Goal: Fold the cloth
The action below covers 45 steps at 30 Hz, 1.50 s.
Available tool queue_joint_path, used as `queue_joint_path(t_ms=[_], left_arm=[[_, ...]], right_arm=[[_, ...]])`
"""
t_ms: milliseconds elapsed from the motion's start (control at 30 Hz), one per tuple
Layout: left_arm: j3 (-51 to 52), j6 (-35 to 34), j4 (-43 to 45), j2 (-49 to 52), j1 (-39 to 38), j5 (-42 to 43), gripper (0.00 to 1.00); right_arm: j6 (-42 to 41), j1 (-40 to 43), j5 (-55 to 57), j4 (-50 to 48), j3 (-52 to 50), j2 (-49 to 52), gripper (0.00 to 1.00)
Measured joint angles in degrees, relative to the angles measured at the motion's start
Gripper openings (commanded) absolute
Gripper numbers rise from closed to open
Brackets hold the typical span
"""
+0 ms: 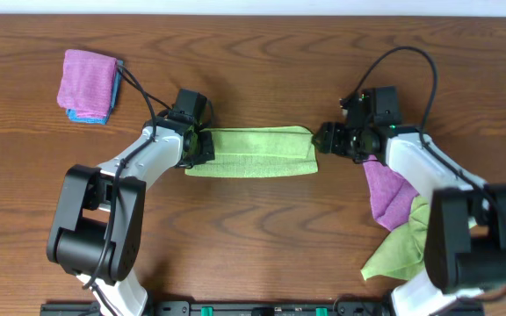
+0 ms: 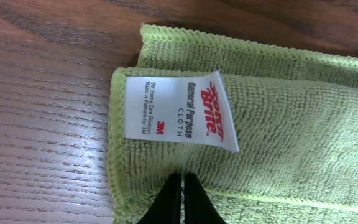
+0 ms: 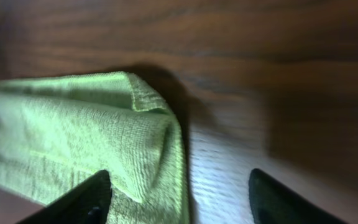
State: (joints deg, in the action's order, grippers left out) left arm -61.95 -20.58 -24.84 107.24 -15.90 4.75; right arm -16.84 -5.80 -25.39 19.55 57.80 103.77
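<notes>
The right gripper takes hold of the green cloth's folded end (image 1: 312,151) (image 3: 168,160) next, away from the white label, to fold it across the cloth.
A light green cloth (image 1: 251,153) lies folded into a long strip at the table's middle. My left gripper (image 1: 202,146) is at its left end. In the left wrist view its jaws (image 2: 183,179) are pressed together on the green cloth (image 2: 278,118), just below the white label (image 2: 179,112). My right gripper (image 1: 324,139) is at the strip's right end. In the right wrist view its fingers (image 3: 182,198) are spread wide. The cloth's folded right end (image 3: 104,137) lies between them, held by neither.
A folded pink cloth on a blue one (image 1: 89,83) sits at the far left. A loose pink cloth (image 1: 388,195) and another green cloth (image 1: 402,247) lie under my right arm, at the near right.
</notes>
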Motion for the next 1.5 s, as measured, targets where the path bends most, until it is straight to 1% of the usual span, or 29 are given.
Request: queue_joint_path(t_ms=[100, 233, 467, 500, 567, 667, 733, 800, 900, 933, 967, 1067, 1100, 1133, 1167, 1233, 1367, 1433, 1500], left_arm=[[0.0, 0.1, 0.1, 0.0, 0.0, 0.2, 0.06], [0.0, 0.1, 0.3, 0.0, 0.1, 0.7, 0.06], [0.1, 0.1, 0.5, 0.0, 0.4, 1.4, 0.06], [0.1, 0.1, 0.5, 0.0, 0.5, 1.5, 0.06], [0.1, 0.1, 0.5, 0.0, 0.5, 1.7, 0.06], [0.1, 0.1, 0.6, 0.0, 0.6, 2.3, 0.06], [0.2, 0.1, 0.6, 0.0, 0.8, 2.6, 0.06], [0.1, 0.1, 0.1, 0.0, 0.9, 2.8, 0.06], [-1.2, 0.1, -3.8, 0.0, 1.0, 3.4, 0.06], [-2.1, 0.2, -7.0, -0.1, 1.2, 3.7, 0.06], [-3.6, 0.3, -10.8, -0.3, 1.4, 3.9, 0.06], [-6.9, 0.4, -15.9, -3.1, 2.3, 3.8, 0.06], [-8.7, 0.5, -18.1, -5.4, 2.8, 3.8, 0.06], [-10.4, 0.5, -19.7, -8.2, 3.2, 3.9, 0.06], [-11.4, 0.5, -20.6, -10.1, 3.5, 3.8, 0.06], [-14.3, 0.5, -23.6, -16.4, 4.6, 3.9, 0.06], [-15.6, 0.5, -29.4, -27.0, 6.6, 3.8, 0.06], [-15.6, 0.5, -32.4, -30.4, 7.3, 3.8, 0.06], [-15.6, 0.5, -34.4, -32.9, 7.5, 3.9, 0.06]], right_arm=[[1.0, 1.5, -6.9, -1.4, 0.3, 3.4, 0.85], [1.4, 2.0, -12.2, -2.4, 0.8, 5.0, 0.85], [1.6, 0.4, -19.0, -3.0, 1.6, 7.6, 0.8], [1.6, 0.0, -19.5, -3.0, 1.6, 7.7, 0.79], [1.7, -1.1, -20.1, -3.0, 1.6, 8.1, 0.73], [1.9, -2.9, -20.2, -3.4, 1.6, 8.6, 0.47], [1.8, -3.6, -19.5, -3.6, 1.6, 9.3, 0.23], [1.1, -3.8, -18.6, -3.6, 1.4, 10.1, 0.03], [-0.1, -3.1, -18.3, -1.9, 1.5, 10.7, 0.02], [-0.2, -2.6, -18.3, -0.2, 2.0, 10.7, 0.02], [-0.3, -2.1, -18.1, 2.4, 3.0, 10.7, 0.02], [0.0, -0.5, -15.8, 9.9, 6.6, 10.7, 0.02], [0.4, 0.1, -14.3, 12.9, 8.4, 10.7, 0.01], [1.0, 0.6, -12.2, 17.3, 10.9, 10.7, 0.02], [1.3, 0.8, -10.7, 19.2, 12.0, 10.7, 0.01], [2.2, 1.0, -4.7, 26.9, 16.7, 10.7, 0.02], [2.9, 0.6, 8.0, 39.2, 25.9, 10.6, 0.02], [3.0, -0.2, 14.3, 43.5, 30.5, 10.4, 0.01], [2.9, -2.0, 18.8, 44.5, 33.5, 10.0, 0.01]])
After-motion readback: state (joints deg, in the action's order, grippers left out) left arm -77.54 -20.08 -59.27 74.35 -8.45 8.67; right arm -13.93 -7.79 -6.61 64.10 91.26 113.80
